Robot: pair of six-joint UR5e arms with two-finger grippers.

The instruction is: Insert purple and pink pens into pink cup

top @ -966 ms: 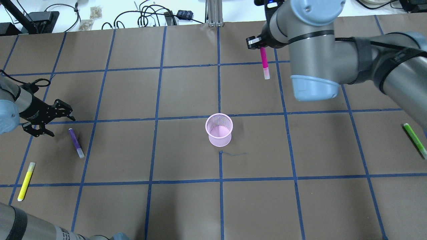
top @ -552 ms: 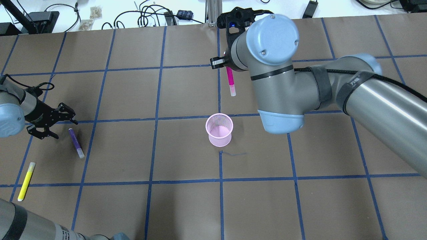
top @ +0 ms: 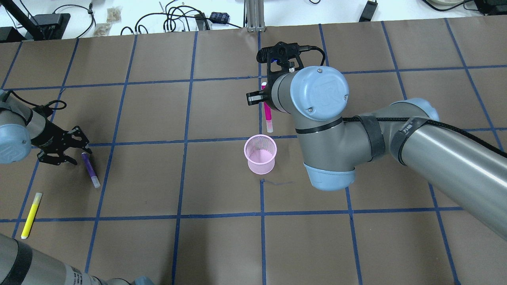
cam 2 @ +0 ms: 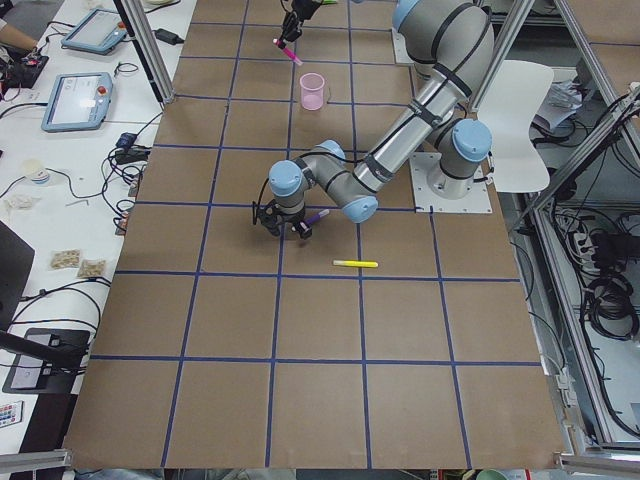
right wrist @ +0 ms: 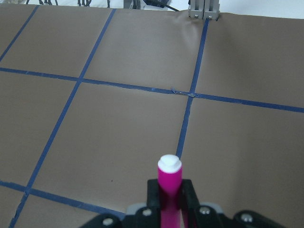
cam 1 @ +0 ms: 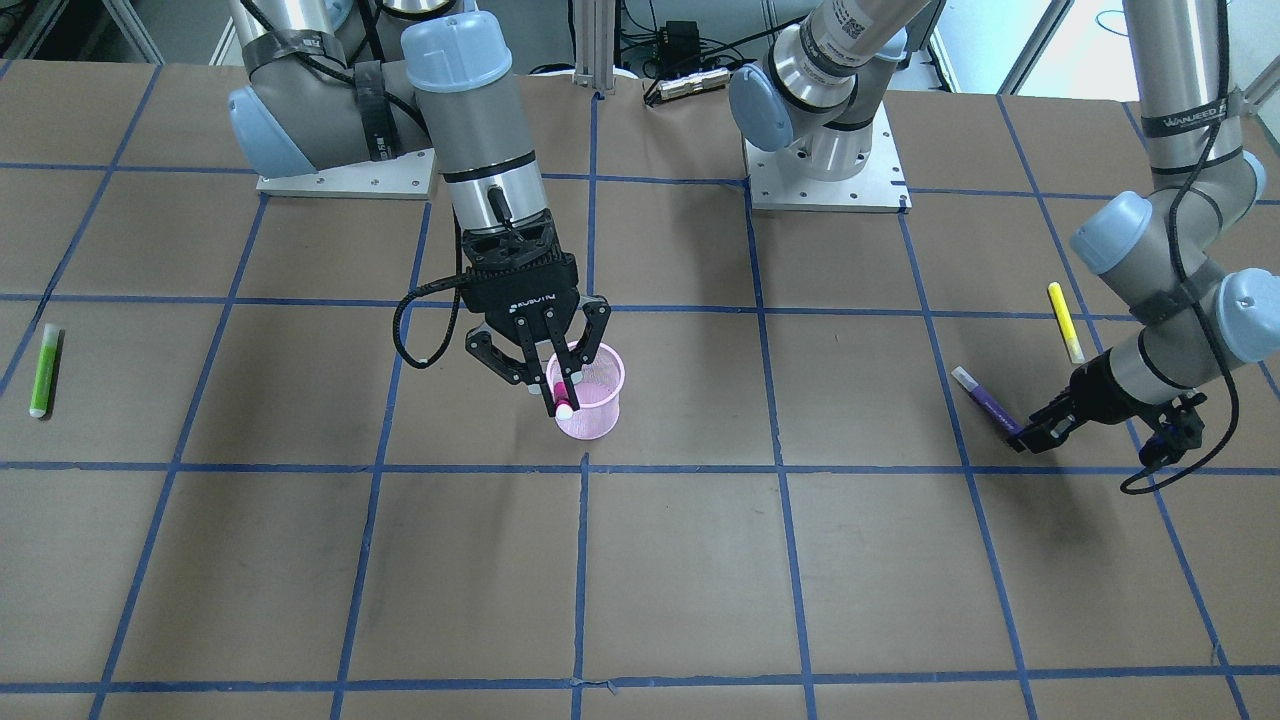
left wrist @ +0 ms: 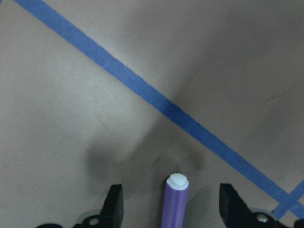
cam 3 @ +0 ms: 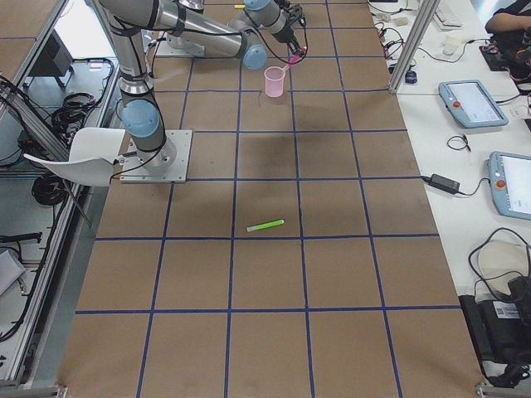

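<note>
My left gripper takes hold of the purple pen by its white-plugged end next, leaving its other end free to enter the pink cup [cam 1: 596, 408].
The pink mesh cup [top: 260, 155] stands upright mid-table; it also shows in the front view [cam 1: 597, 400]. My right gripper [cam 1: 557, 388] is shut on the pink pen [top: 268, 113]. It holds the pen at a clear slant, white end down, just above and beyond the cup's far rim. The pen's top shows in the right wrist view [right wrist: 169, 183]. The purple pen [top: 89, 168] lies flat on the table at the left. My left gripper [top: 78, 155] is open and low, and its fingers [left wrist: 114, 205] stand on either side of the purple pen's end [left wrist: 175, 204].
A yellow pen [top: 31, 215] lies near the left front edge, close to my left arm. A green pen [cam 1: 44, 370] lies far out on my right side. My right arm [top: 396, 134] spans the right half of the table above it.
My right arm has swung left and toward the cup with the pink pen. My left gripper has come down, so that it now straddles the purple pen's end.
</note>
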